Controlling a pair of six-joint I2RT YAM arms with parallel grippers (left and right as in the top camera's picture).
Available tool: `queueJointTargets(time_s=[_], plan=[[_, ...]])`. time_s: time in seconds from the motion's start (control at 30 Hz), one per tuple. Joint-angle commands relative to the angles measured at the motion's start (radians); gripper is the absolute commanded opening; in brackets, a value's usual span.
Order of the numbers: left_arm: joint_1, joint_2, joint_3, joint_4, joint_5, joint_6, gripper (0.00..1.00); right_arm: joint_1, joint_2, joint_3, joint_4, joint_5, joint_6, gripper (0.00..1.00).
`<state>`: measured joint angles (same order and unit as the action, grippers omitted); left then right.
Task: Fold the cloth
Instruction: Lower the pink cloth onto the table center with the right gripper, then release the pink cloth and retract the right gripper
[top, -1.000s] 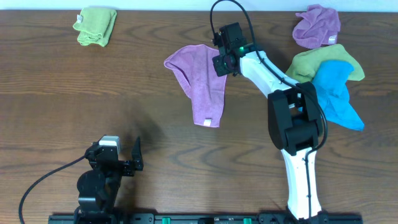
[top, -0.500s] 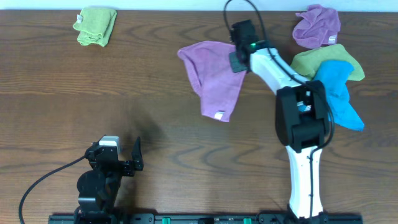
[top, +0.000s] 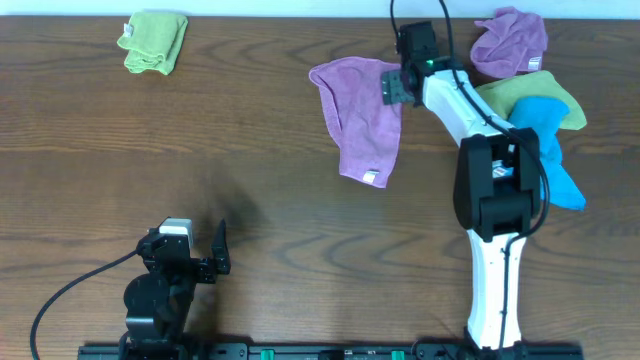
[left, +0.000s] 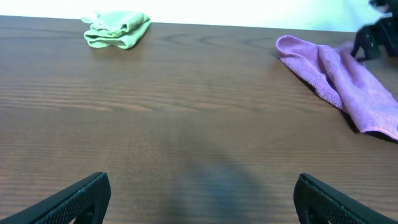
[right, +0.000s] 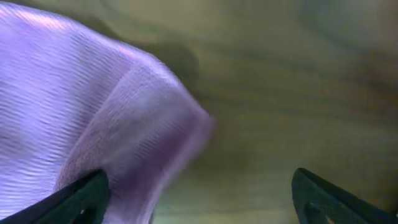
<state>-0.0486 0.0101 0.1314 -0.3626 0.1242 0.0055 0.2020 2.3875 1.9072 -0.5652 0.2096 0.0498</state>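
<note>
My right gripper should back away from the rumpled purple cloth's far corner nearest the pile next, as it is open and the cloth lies on the table.
A purple cloth (top: 360, 115) lies spread and rumpled on the wooden table, back centre, a white tag at its near corner. My right gripper (top: 398, 86) sits at the cloth's far right edge. In the right wrist view its jaws stand wide apart, open (right: 199, 199), and the cloth's edge (right: 93, 106) lies against the left finger (right: 81, 199), with bare table between the fingers. My left gripper (top: 190, 262) rests at the near left, far from the cloth. It is open (left: 202, 199) with only table between its fingers, and it sees the cloth (left: 348, 78) off at the right.
A folded light green cloth (top: 155, 42) lies at the back left, also in the left wrist view (left: 118, 30). At the back right sits a pile: a crumpled purple cloth (top: 510, 40), a green one (top: 500, 100) and a blue one (top: 545, 140), close beside the right arm.
My right gripper has carried the purple cloth to the right and toward the back, then opened its jaws and let it go. The left arm has not moved.
</note>
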Motion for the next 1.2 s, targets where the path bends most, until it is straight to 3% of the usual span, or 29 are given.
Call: queueJointTargets(time_s=[0.0, 0.23, 0.3, 0.33, 0.37, 0.57, 0.97, 1.17], plan=[[-0.002, -0.005, -0.02, -0.007, -0.001, 0.017, 0.96, 0.016, -0.059, 0.09, 0.0, -0.011, 0.005, 0.97], [-0.002, -0.005, -0.02, -0.007, -0.001, 0.017, 0.95, 0.02, -0.196, 0.175, -0.009, -0.009, -0.029, 0.82], [-0.002, -0.005, -0.02, -0.007, -0.001, 0.017, 0.95, 0.029, -0.248, 0.175, -0.039, -0.031, -0.053, 0.52], [-0.002, -0.005, -0.02, -0.007, -0.001, 0.017, 0.95, 0.04, -0.288, 0.175, -0.07, -0.055, -0.068, 0.18], [-0.002, -0.005, -0.02, -0.007, -0.001, 0.017, 0.95, 0.056, -0.336, 0.175, -0.114, -0.066, -0.07, 0.01], [-0.002, -0.005, -0.02, -0.007, -0.001, 0.017, 0.95, 0.142, -0.574, 0.175, -0.29, -0.053, -0.077, 0.01], [-0.002, -0.005, -0.02, -0.007, -0.001, 0.017, 0.95, 0.253, -0.945, 0.166, -0.908, -0.127, -0.038, 0.02], [-0.002, -0.005, -0.02, -0.007, -0.001, 0.017, 0.96, 0.288, -1.281, -0.098, -0.934, -0.128, 0.007, 0.01]])
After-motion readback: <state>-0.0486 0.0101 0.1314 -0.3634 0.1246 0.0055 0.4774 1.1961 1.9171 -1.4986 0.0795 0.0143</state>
